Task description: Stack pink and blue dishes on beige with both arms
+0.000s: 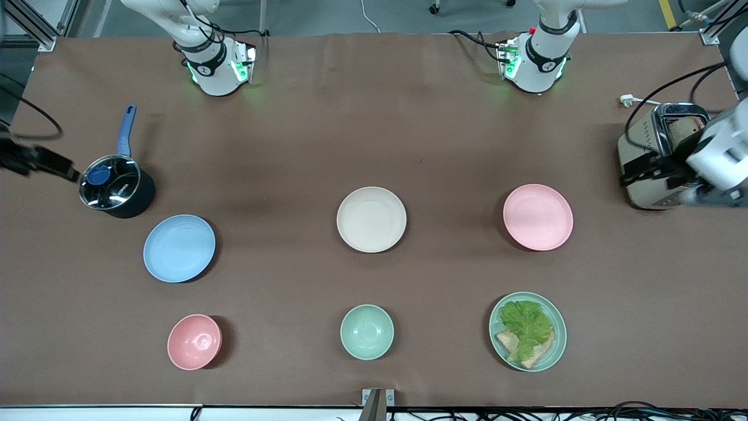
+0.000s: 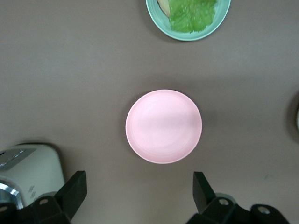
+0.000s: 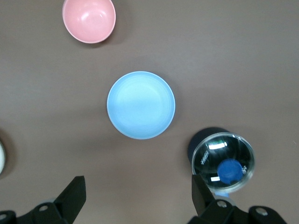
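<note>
My right gripper grabs the pastel blue plate by its rim (image 1: 160,227) next, to stack it on the cream-beige plate (image 1: 371,219).
The cream-beige plate (image 1: 371,219) lies at the table's middle. A pastel pink plate (image 1: 537,217) (image 2: 163,126) sits beside it toward the left arm's end, and a pastel blue plate (image 1: 179,248) (image 3: 141,105) toward the right arm's end. All three are bare and lie apart. My left gripper (image 1: 641,170) (image 2: 138,192) hangs open and holds nothing, high over the table between the toaster and the pink plate. Up in the air beside the pot, my right gripper (image 1: 63,169) (image 3: 138,195) is also open and holds nothing.
A dark pot with a glass lid and blue handle (image 1: 114,187) (image 3: 223,167) stands close to the blue plate. A toaster (image 1: 660,155) (image 2: 28,165) stands by the pink plate. Nearer the camera are a pink bowl (image 1: 194,342), a mint bowl (image 1: 367,331) and a mint plate with lettuce and bread (image 1: 527,331).
</note>
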Action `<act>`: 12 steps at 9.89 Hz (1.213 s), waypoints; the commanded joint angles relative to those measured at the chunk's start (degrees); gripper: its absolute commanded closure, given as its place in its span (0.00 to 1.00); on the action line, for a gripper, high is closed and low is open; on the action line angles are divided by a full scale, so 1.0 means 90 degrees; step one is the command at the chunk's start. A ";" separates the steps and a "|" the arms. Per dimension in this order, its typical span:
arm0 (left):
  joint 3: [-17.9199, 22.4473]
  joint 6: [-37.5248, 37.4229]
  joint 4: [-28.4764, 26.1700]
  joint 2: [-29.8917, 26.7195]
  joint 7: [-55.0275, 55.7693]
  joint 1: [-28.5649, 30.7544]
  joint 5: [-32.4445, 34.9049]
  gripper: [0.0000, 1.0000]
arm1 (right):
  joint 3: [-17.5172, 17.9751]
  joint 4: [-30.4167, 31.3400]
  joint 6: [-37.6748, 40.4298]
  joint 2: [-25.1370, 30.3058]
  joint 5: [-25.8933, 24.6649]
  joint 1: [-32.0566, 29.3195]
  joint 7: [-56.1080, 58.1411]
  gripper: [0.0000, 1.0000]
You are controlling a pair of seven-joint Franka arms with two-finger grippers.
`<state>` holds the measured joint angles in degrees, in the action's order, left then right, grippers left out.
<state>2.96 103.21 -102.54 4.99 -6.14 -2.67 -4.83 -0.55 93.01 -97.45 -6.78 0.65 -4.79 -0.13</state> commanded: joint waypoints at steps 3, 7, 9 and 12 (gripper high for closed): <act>0.0062 0.2422 -0.1553 0.1034 -0.0958 0.0033 -0.0196 0.00 | 0.0012 0.1267 -0.1884 -0.1224 0.1437 -0.1008 0.2360 0.00; 0.0276 0.2497 -0.1643 0.1885 -0.1269 0.0140 -0.0449 0.17 | 0.0012 0.1325 -0.2618 -0.2419 0.2669 -0.1490 0.4006 0.00; 0.0461 0.2497 -0.1625 0.2226 -0.1951 0.0160 -0.1158 0.30 | 0.0031 0.1762 -0.3464 -0.2548 0.2847 -0.1441 0.4320 0.00; 0.0560 0.2604 -0.1605 0.2599 -0.2375 0.0150 -0.1983 0.46 | 0.0041 0.1902 -0.3654 -0.2743 0.3131 -0.1382 0.4340 0.19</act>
<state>7.80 124.90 -116.85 25.93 -26.04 -1.16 -20.76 -0.23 108.96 -129.65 -31.74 26.94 -17.08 37.54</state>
